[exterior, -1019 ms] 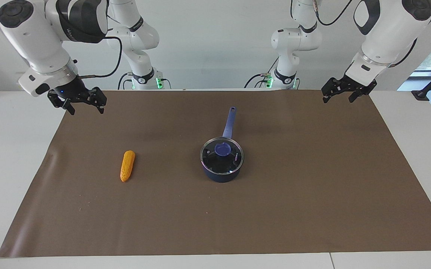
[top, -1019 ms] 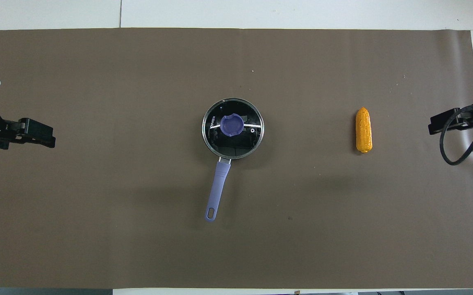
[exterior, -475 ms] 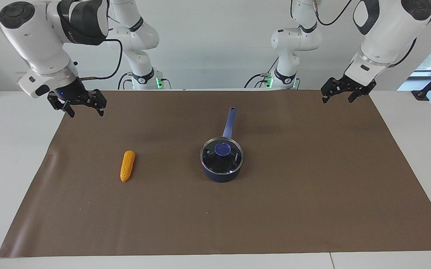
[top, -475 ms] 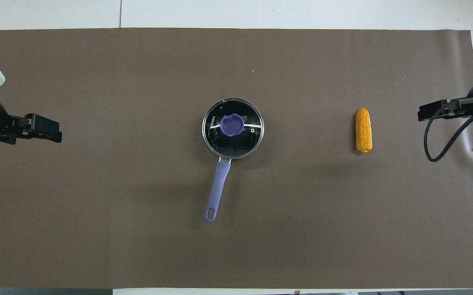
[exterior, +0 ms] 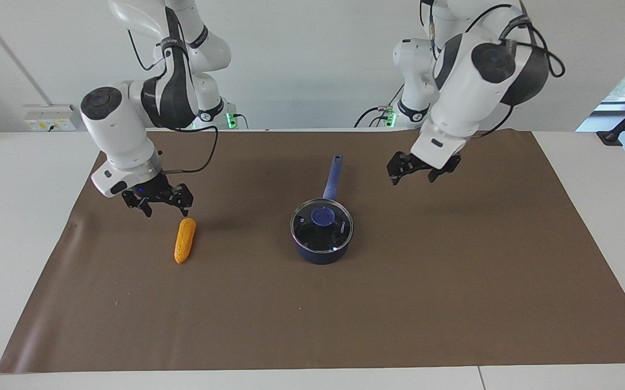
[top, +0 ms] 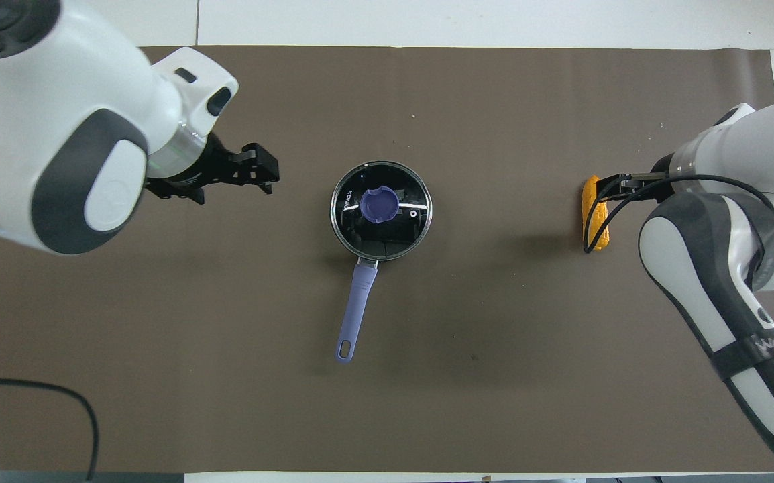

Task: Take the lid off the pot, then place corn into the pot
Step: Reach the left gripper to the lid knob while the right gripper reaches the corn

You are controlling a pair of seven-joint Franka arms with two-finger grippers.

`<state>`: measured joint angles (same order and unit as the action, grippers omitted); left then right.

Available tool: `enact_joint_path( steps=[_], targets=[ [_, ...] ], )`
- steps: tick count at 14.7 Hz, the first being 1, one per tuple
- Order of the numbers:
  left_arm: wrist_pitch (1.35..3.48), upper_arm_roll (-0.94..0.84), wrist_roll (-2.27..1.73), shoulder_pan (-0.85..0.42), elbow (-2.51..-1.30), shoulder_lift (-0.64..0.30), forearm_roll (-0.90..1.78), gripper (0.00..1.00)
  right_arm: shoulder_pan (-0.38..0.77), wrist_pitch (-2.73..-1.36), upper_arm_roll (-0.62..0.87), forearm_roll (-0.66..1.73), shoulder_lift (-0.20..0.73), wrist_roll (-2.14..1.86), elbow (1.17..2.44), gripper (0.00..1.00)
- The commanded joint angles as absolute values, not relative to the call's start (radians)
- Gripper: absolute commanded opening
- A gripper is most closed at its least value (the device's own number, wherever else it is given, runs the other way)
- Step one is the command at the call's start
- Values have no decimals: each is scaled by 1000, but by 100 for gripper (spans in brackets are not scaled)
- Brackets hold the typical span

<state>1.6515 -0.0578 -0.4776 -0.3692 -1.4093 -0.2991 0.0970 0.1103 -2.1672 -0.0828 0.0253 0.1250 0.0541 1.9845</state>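
I should next use my left gripper to lift the lid by its narrow blue-purple knob [top: 379, 204], because the lid's round glass is too wide for the gripper's fingers.
The navy pot [exterior: 321, 250] stands mid-mat with the glass lid [exterior: 339, 230] on it, blue-purple knob [exterior: 323, 216] up. Its handle [exterior: 332, 176] points toward the robots. It also shows in the overhead view, with the lid [top: 407, 231] and the handle [top: 357, 312]. The corn [exterior: 185, 247] lies on the mat toward the right arm's end; in the overhead view the corn [top: 598, 228] is partly covered. My right gripper [exterior: 164, 206] is open, raised close over the corn, not touching it. My left gripper [exterior: 413, 176] is open and empty, raised over the mat beside the pot's lid.
A brown mat [exterior: 453, 271] covers most of the white table [exterior: 20, 216]. Both arms lean in over the mat from the robots' end. The left gripper [top: 263, 176] and the right gripper [top: 612, 186] also show in the overhead view.
Both arms have swung in from the mat's ends and come lower. The right gripper has moved to the corn, the left gripper toward the pot. Pot, lid and corn have not moved.
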Motion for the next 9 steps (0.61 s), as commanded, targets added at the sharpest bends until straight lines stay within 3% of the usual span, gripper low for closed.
enact_joint_path(
  steps=[1,3,9],
  targets=[
    [1684,-35,-618,-464,-1236,-468,101,100,110,-2279,-81,41,109,60,2115,96],
    [1724,-40,-624,-489,-1238,-482,103,100,112,-2299,-81,41,127,49,2128,96],
    [1796,-34,-690,-575,-1236,-569,95,100,100,-2355,-81,41,216,-6,2134,81]
  ],
)
